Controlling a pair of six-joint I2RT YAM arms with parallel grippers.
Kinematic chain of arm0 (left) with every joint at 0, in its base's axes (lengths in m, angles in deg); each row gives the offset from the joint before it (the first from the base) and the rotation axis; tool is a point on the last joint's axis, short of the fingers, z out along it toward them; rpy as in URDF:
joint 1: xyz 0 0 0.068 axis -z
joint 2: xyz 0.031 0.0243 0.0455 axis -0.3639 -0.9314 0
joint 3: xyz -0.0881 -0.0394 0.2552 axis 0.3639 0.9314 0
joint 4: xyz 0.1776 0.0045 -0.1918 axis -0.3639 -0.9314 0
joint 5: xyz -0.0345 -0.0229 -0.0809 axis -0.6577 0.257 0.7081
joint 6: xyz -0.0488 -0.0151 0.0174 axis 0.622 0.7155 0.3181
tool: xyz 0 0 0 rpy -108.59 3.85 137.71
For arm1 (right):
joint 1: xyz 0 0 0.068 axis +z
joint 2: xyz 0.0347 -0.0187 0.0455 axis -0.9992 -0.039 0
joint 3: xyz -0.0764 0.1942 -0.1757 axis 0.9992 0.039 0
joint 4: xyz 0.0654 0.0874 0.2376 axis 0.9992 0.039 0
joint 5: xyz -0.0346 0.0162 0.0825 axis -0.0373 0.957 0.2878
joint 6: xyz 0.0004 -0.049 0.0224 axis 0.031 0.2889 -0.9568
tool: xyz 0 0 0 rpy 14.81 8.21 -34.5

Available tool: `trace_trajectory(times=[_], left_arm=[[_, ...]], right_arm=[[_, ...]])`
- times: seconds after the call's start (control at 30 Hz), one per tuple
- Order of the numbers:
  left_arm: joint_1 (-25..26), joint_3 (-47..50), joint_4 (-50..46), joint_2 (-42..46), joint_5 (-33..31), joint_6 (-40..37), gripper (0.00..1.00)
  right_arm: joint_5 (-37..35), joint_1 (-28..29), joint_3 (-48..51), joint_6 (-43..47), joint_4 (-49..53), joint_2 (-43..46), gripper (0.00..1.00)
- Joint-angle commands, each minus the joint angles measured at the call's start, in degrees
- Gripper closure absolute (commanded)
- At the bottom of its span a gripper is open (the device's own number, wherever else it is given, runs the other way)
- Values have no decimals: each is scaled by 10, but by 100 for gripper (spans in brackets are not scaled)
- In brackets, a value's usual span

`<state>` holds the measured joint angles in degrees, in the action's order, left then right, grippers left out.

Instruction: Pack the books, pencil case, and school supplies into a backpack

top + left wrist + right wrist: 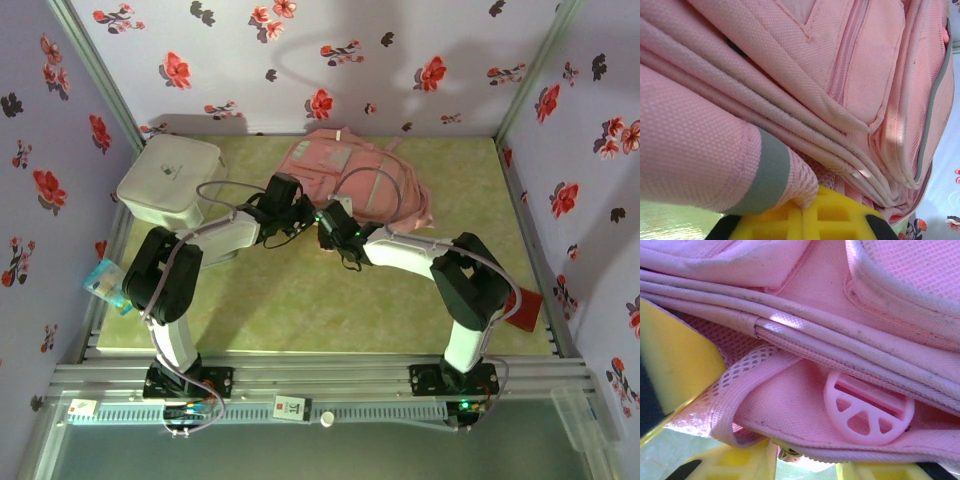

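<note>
My right gripper should close on the zip pull now, because the metal zip pull hangs under the pink hem, level between my fingers.
The pale-pink backpack lies flat at the back middle of the green table. My left gripper is at its near left edge. In the left wrist view its yellow fingers press together, and the gripper is shut on a pink mesh strap with a grey band. My right gripper is at the backpack's near edge, close to the left one. Its yellow fingertips stand apart, and the gripper is open under a folded pink hem beside a round pink buckle. The books are out of view.
A white rounded-corner box stands at the back left, close to my left arm. A bluish packet lies off the table's left edge and a flat red item at the right edge. Flowered walls enclose three sides.
</note>
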<state>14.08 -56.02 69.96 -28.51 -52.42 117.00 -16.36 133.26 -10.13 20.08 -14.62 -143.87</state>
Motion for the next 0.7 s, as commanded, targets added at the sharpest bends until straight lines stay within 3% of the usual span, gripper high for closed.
trace_trajectory(times=[0.0,0.33,0.67], left_arm=[[14,-25,34,19,41,1,100],[14,-25,34,17,41,0,100],[8,-24,21,15,20,-12,100]], right_arm=[[-45,-2,-26,10,-17,-11,70],[-55,-2,-28,14,-14,-12,90],[-71,-3,18,5,-7,23,96]])
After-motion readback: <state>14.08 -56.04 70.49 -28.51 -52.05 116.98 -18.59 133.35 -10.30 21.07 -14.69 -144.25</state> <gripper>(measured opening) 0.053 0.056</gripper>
